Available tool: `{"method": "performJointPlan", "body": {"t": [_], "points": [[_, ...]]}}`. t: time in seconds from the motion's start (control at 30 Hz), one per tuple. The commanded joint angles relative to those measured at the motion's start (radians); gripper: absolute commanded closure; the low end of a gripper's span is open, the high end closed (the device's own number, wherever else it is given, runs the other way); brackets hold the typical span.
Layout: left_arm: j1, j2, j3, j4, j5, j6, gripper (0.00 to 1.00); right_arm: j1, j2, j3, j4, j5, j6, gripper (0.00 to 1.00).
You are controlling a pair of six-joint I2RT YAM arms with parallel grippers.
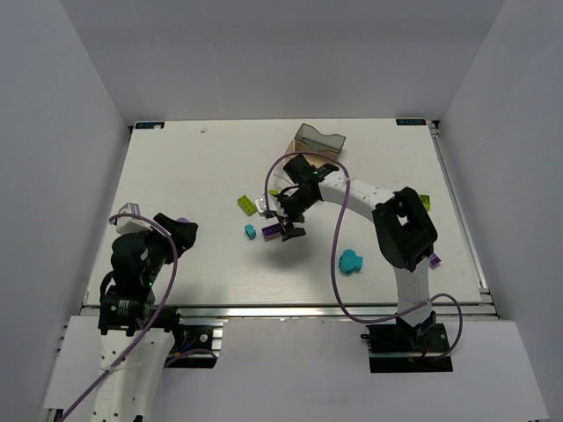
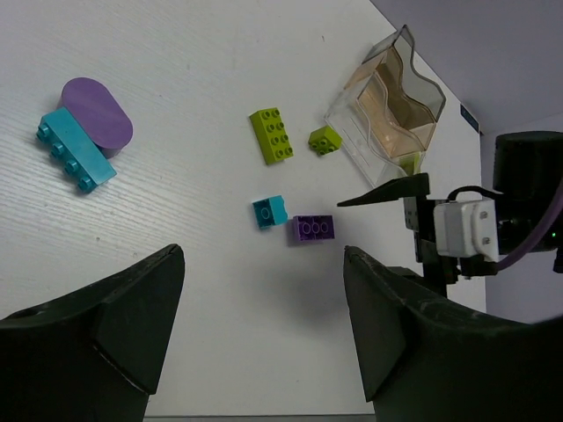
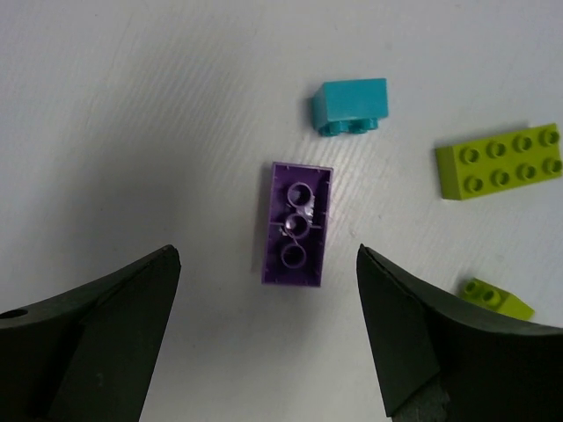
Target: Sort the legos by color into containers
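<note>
The right gripper picks up the purple lego by its long sides next, which leaves its ends free to enter the clear container (image 1: pixel 318 141).
My right gripper (image 1: pixel 288 225) (image 3: pixel 268 255) hovers open just above an upside-down purple lego (image 3: pixel 296 224) (image 1: pixel 272 231), which lies flat on the table just ahead of its open jaws. Close by lie a small cyan lego (image 3: pixel 350 107) (image 1: pixel 251 231), a long lime lego (image 3: pixel 499 161) (image 1: pixel 246 205) and a small lime one (image 3: pixel 497 298). The clear container (image 1: pixel 318 141) (image 2: pixel 387 110) stands at the back of the table. My left gripper (image 1: pixel 182 232) (image 2: pixel 264 255) is open and empty at the near left. A cyan lego (image 2: pixel 75 149) lies against a purple oval piece (image 2: pixel 97 110).
More legos lie to the right: a cyan one (image 1: pixel 351 261), a lime one (image 1: pixel 425 201) and a purple one (image 1: pixel 435 260) beside the right arm. Grey walls enclose the table on three sides. The right arm's purple cable (image 1: pixel 337 264) loops over the table.
</note>
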Motion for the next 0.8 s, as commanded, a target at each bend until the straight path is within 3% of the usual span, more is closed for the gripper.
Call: {"method": "performJointPlan", "body": {"t": [0.0, 0.77], "points": [[-0.002, -0.02, -0.011, -0.031, -0.017, -0.012, 0.18, 0.023, 0.039, 0.035, 0.012, 0.037, 0.044, 0.15], [-0.002, -0.02, -0.01, -0.038, -0.025, -0.012, 0.17, 0.049, 0.123, 0.05, 0.104, 0.069, 0.199, 0.27]]}}
